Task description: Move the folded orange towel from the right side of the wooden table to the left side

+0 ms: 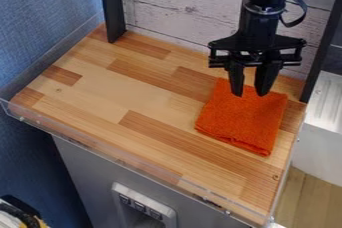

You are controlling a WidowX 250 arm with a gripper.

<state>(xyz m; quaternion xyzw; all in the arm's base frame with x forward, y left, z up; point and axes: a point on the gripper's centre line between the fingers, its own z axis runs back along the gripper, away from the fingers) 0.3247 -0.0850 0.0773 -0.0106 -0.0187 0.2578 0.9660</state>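
Note:
I'll next close my gripper and press it down on the folded orange cloth's middle to slide the cloth across the wooden counter.
The black gripper (250, 92) hangs down at the upper right, its two fingers apart with a gap between them and nothing held. Below and around its fingertips in the view lies an orange cloth (244, 119), folded into a rough square and flat on the right part of the wooden counter (147, 92). The fingertips overlap the cloth's back part; whether they touch it or hover just above cannot be told.
A clear plastic rim (127, 161) runs along the counter's front edge. Dark upright posts stand at the back left (111, 7) and at the right (324, 42), with a whitish plank wall (180, 12) behind.

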